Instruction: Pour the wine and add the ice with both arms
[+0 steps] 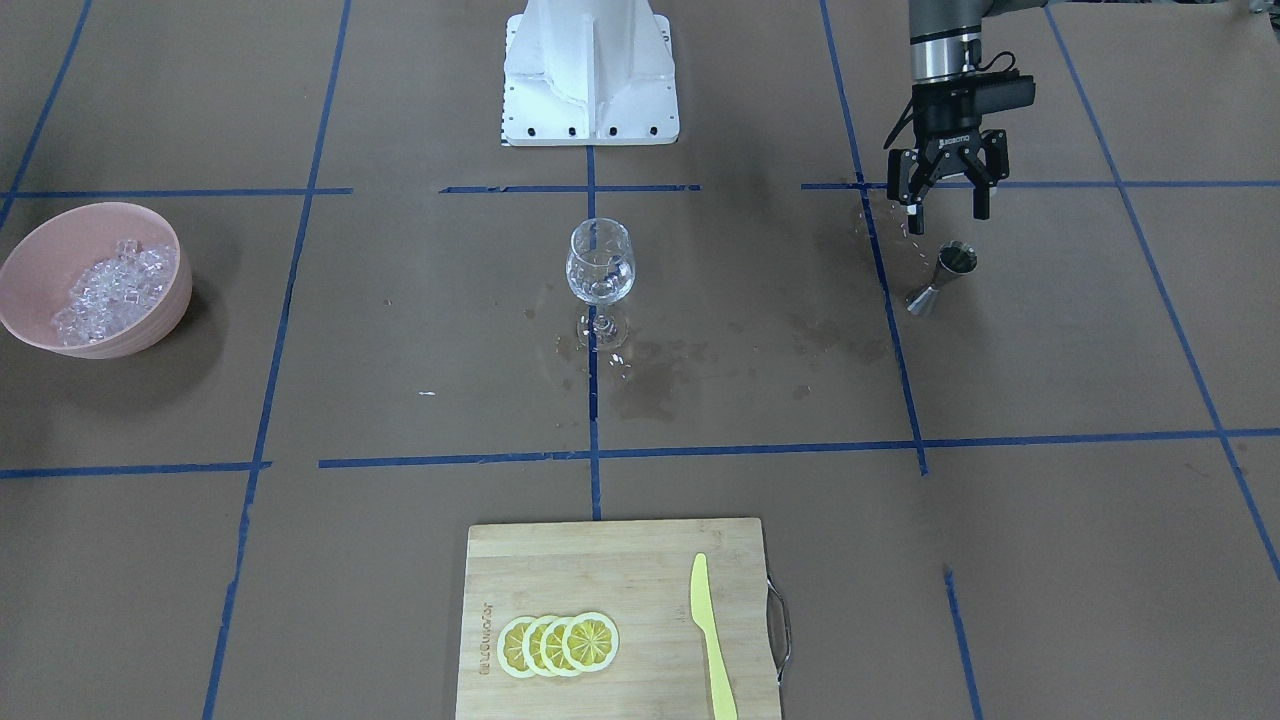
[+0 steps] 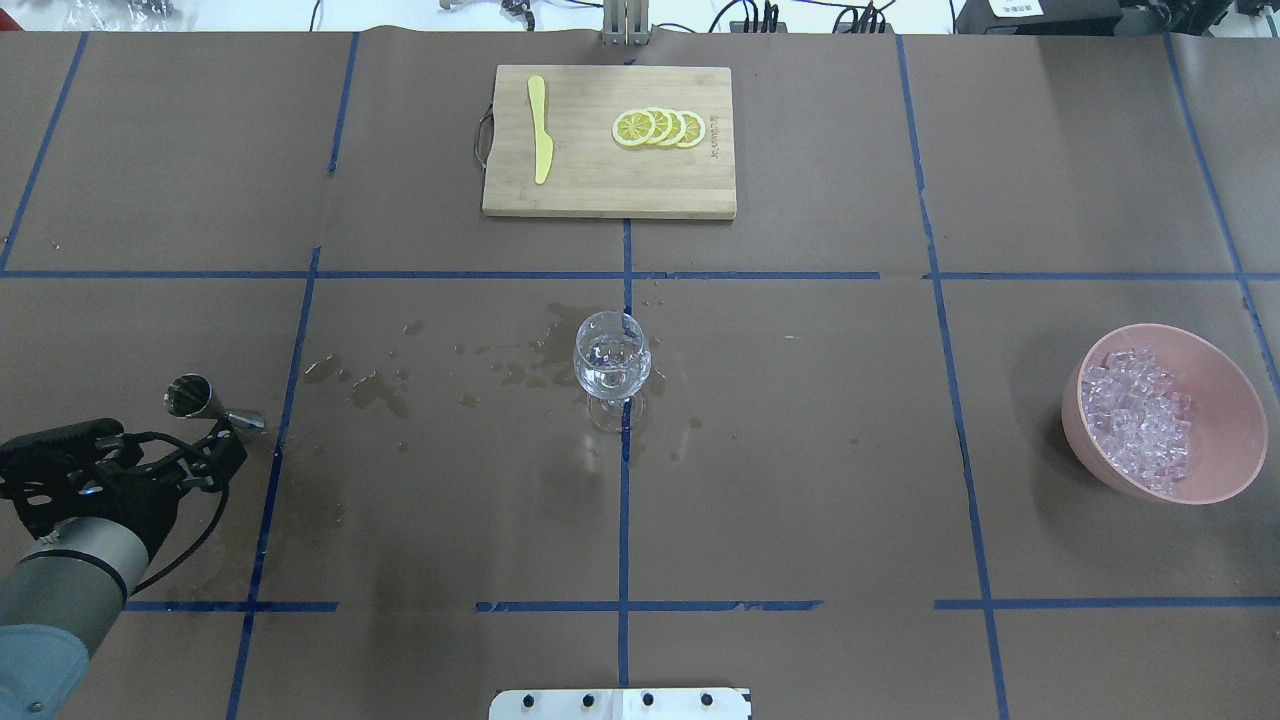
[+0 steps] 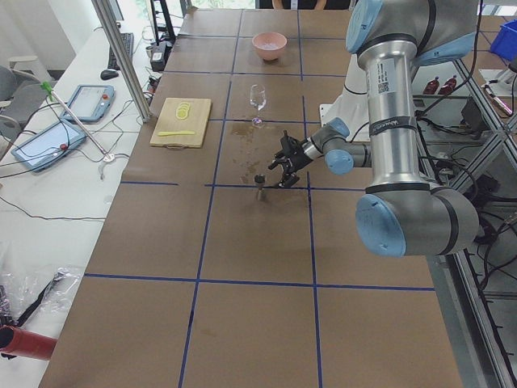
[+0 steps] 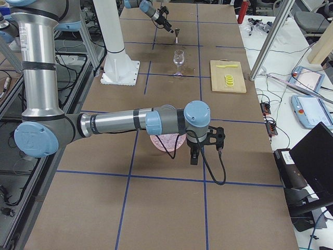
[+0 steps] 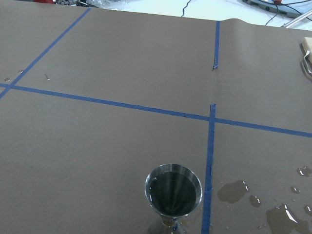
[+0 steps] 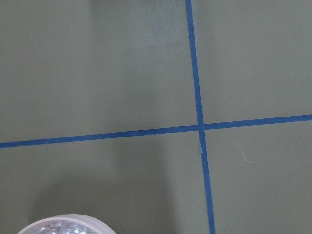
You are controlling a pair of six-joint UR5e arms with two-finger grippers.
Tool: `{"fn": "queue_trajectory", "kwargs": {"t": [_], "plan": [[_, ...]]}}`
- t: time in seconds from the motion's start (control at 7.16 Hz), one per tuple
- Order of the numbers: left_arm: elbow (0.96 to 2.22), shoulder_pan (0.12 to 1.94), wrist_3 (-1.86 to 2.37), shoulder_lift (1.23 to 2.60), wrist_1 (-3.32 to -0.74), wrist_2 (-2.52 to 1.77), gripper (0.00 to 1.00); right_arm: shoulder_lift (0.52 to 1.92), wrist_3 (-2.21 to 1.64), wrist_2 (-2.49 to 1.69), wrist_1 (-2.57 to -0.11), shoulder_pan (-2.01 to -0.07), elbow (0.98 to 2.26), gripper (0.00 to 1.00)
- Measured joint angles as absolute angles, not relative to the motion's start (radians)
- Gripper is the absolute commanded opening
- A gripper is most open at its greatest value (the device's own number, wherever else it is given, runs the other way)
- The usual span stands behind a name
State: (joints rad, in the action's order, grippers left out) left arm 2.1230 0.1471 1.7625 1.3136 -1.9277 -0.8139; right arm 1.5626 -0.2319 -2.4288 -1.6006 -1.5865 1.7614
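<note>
The steel jigger widens into sloping cups above and below, so my left gripper needs to pick it up next by its narrow middle (image 1: 938, 282).
A clear wine glass (image 1: 600, 265) (image 2: 612, 365) stands at the table's middle, with what looks like a little near-colourless wine in its bowl. The steel jigger (image 1: 942, 280) (image 2: 195, 398) (image 5: 173, 192) stands upright on the table, and its inside looks dark. My left gripper (image 1: 947, 195) (image 2: 228, 448) hangs open just behind the jigger, a little above it and holding nothing. Ice (image 1: 110, 285) (image 2: 1140, 420) fills a pink bowl (image 1: 150, 330) (image 2: 1230, 400). My right gripper (image 4: 207, 151) shows only in the exterior right view, beside that bowl; it is open and holding nothing.
A wooden cutting board (image 1: 600, 560) (image 2: 600, 185) holds lemon slices (image 1: 558, 643) and a yellow knife (image 1: 710, 635) at the side far from the robot. Wet stains (image 1: 650, 375) spread between the glass and the jigger. The white pedestal (image 1: 590, 70) stands at the robot's side.
</note>
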Motion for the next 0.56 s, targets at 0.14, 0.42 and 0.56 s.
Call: {"fn": "queue_trajectory", "kwargs": {"t": [0.14,0.42,0.56], "plan": [[2.075,0.145,1.776,1.343,-1.927,-0.763,1.0,1.563,-0.311,-2.429,-1.603,-1.565,1.808,1.0],[2.009,0.142,1.802,1.362,-1.922,-0.659,0.99,1.564,-0.482,-2.427,-1.603,-1.504,1.894,1.0],[1.973,0.139,1.822,1.373,-1.921,-0.621,0.99,1.564,-0.54,-2.424,-1.601,-1.476,1.918,1.0]]}}
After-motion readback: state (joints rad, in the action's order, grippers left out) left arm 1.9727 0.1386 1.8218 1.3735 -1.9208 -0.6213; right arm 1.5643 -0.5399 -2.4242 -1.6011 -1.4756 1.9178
